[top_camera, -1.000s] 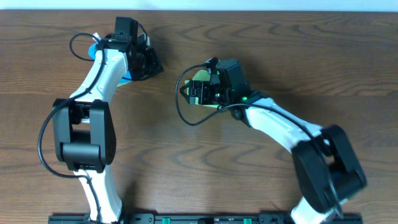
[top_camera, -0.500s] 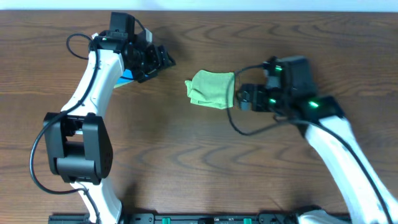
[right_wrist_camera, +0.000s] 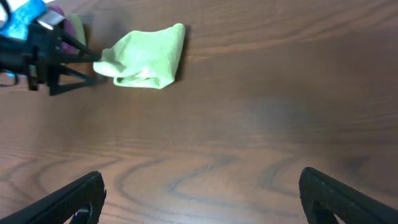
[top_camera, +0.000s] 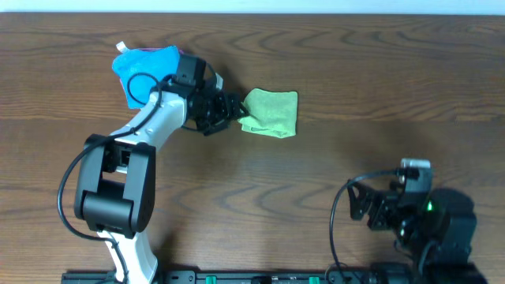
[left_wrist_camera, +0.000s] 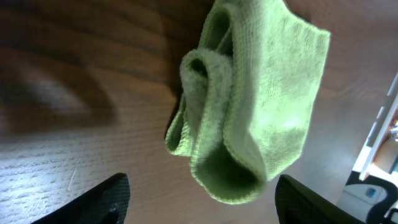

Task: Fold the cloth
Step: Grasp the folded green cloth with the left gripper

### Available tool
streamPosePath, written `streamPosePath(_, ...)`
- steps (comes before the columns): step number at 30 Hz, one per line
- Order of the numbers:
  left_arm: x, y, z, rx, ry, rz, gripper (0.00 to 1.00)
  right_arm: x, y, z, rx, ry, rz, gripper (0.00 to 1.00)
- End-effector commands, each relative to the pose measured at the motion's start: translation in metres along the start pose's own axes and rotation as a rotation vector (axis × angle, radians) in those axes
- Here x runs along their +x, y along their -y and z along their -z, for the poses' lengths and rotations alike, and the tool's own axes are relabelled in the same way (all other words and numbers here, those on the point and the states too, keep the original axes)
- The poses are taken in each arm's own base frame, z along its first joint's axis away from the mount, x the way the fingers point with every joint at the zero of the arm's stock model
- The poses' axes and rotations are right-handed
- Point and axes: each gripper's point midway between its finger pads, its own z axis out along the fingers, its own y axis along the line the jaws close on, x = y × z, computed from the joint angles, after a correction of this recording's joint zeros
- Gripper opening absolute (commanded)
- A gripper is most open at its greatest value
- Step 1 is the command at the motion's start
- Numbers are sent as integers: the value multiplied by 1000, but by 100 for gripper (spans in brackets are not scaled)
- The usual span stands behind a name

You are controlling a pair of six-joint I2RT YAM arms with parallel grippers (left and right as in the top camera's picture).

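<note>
I will pinch the green cloth's rolled end with my left gripper, layers together, so the folded body stays free to lay on the blue cloth.
The green cloth lies folded into a small bundle on the wooden table, back centre. My left gripper is open at the cloth's left edge. In the left wrist view the rolled end of the cloth hangs between the spread fingertips without being pinched. My right gripper stands open high at the front right, far from the cloth. From the right wrist view the cloth shows at the far left, with nothing between the right gripper's fingers.
A blue cloth with something purple under it lies folded flat at the back left, behind the left arm. Bare wood lies between the green cloth and the right arm. The table's far edge runs behind both cloths, with bare wood between.
The right gripper left the green cloth and pulled back to the front right. The left gripper swung from the blue cloth to the green cloth's left edge and opened.
</note>
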Motion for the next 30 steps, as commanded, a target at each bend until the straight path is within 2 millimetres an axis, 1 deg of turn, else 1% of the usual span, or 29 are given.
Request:
streamPosePath(1,15,-4,-9,42,-35,83,77,7,-1,5,-18,21,-63,99)
streamPosePath(5,26,-5,-24,61,-35,122,77,7,-2,6,-21,29,-88,99)
streamPosePath(7,27,-3,-28,66,-27,136,77,7,-2,6,-21,29,-87,99)
streamPosePath(14,16,16,-35,102,42,145,77,7,-2,6,-21,29,-87,99)
streamPosePath(19,16,14,-41,58,75,144,77,7,-2,6,-20,29,-87,99)
streamPosePath(21,17,14,-44,38,88,143,80,7,-2,6,-20,29,-87,99)
streamPosePath(24,16,17,-49,32,106,132,80,7,-2,6,-20,29,-87,99)
streamPosePath(26,15,16,-51,25,121,139,78,7,-2,6,-20,29,-87,99)
streamPosePath(29,11,14,-54,11,145,141,65,7,-2,6,-20,29,-87,99)
streamPosePath(30,10,14,-55,15,147,138,63,7,-2,6,-20,30,-87,99)
